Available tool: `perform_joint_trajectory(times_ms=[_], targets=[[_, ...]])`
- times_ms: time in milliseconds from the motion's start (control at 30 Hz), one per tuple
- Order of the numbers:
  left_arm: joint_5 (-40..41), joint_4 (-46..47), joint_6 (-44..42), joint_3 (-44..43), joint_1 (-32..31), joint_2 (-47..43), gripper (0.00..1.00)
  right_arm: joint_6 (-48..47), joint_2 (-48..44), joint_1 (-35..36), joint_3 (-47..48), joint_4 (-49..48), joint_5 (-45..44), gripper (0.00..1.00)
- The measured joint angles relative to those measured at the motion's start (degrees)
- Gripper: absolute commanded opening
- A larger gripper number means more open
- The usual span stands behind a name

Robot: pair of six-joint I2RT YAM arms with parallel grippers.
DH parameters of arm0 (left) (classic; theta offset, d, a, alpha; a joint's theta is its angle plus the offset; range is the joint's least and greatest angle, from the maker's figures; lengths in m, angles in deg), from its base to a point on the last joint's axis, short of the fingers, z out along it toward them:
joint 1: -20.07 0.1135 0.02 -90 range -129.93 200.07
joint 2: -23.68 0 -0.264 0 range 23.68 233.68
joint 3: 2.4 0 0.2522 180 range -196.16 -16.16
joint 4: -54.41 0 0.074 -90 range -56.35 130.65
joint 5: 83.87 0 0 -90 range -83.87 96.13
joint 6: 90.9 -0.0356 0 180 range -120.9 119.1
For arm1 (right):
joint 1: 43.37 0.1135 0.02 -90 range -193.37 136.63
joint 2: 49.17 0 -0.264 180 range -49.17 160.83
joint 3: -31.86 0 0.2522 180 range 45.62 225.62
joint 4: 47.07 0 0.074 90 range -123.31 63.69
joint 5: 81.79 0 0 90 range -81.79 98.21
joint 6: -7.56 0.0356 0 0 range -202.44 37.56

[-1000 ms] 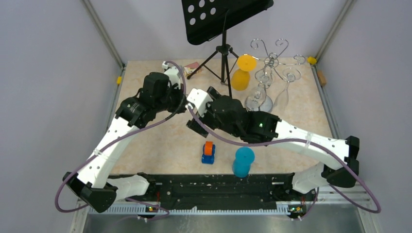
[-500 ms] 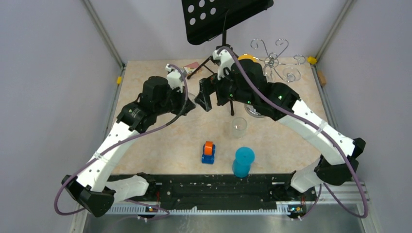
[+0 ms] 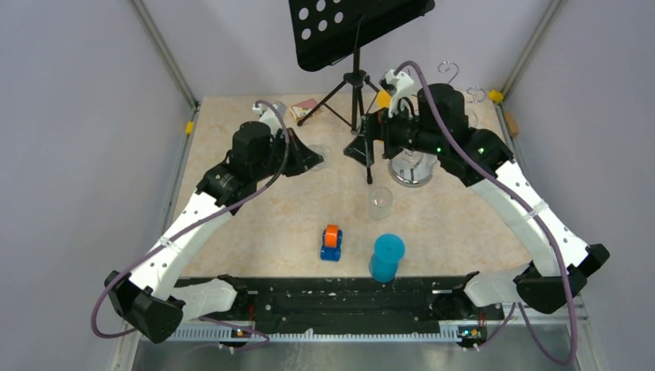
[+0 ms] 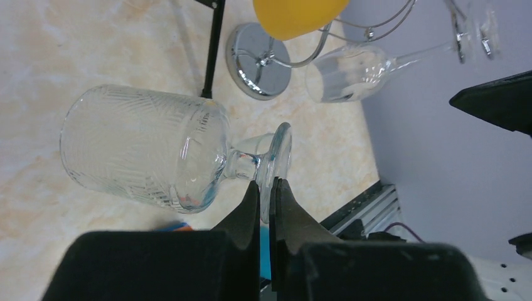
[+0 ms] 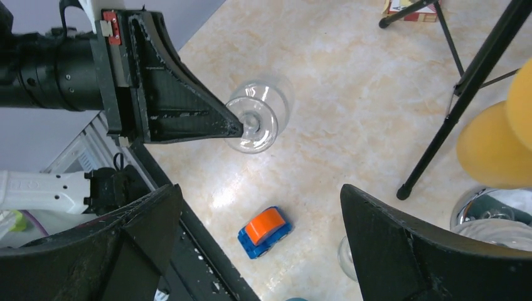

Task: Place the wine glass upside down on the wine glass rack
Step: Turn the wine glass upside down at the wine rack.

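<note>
I should reach out with my right gripper and grab the wine glass by its round foot's rim (image 3: 320, 165) (image 5: 270, 135), so the stem stays free to go into the rack.
The clear ribbed wine glass (image 4: 147, 150) hangs upside down above the table, bowl to the left in the left wrist view. My left gripper (image 4: 268, 188) is shut on the edge of its round foot. From above, the left gripper (image 3: 309, 160) and the wine glass (image 3: 323, 157) hover left of the centre. The right wrist view looks down at the wine glass (image 5: 257, 116). My right gripper (image 5: 260, 188) is open and empty, and sits high near the rack (image 3: 363, 143). The chrome wine glass rack (image 3: 412, 171) stands at the back right, partly hidden by the right arm. An orange glass (image 4: 295, 15) and a clear one (image 4: 351, 72) hang on it.
A black tripod music stand (image 3: 355, 31) stands at the back centre, one leg (image 5: 439, 138) near the right gripper. A small clear tumbler (image 3: 379, 201), a blue-and-orange toy car (image 3: 331, 242) and a blue cup (image 3: 387, 257) sit toward the front. A small box (image 3: 307, 108) lies at the back.
The right arm swung from beside the left gripper up and back to the right, over the rack, staying open. The left gripper kept the glass and shifted slightly right.
</note>
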Motion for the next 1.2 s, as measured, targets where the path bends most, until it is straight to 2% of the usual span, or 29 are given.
perform_joint_trajectory(times_ms=[100, 200, 400, 500, 767, 933, 1100, 1200], targets=[[-1.64, 4.81, 4.39, 2.38, 0.0, 0.66, 0.0, 0.11, 0.33, -3.93, 0.48, 0.07, 3.85, 0.98], [-2.84, 10.14, 5.95, 5.6, 0.0, 0.66, 0.0, 0.22, 2.25, -4.59, 3.65, 1.86, 5.16, 0.97], [-6.01, 21.66, 2.14, 9.33, 0.02, 0.66, 0.0, 3.32, 8.35, -5.75, 16.04, 4.5, 6.73, 0.91], [-8.07, 27.08, -0.55, 9.33, 0.35, 0.66, 0.0, 6.95, 8.68, -7.76, 17.62, 3.65, 9.44, 0.83], [-12.9, 33.48, -3.1, 8.22, 1.07, 0.66, 0.0, 17.59, 8.66, -10.27, 14.6, -2.05, 15.89, 0.68], [-13.27, 35.74, -3.02, 6.14, 1.16, 0.66, 0.0, 19.56, 8.81, -11.17, 12.76, -3.96, 18.38, 0.66], [-12.31, 37.57, -0.63, 4.87, 1.31, 0.66, 0.0, 21.81, 8.7, -13.88, 6.93, -9.7, 22.93, 0.42], [-12.35, 38.88, 1.42, 4.79, 1.4, 0.81, 0.0, 26.01, 8.7, -16.28, 1.7, -15.3, 27.5, 0.41]])
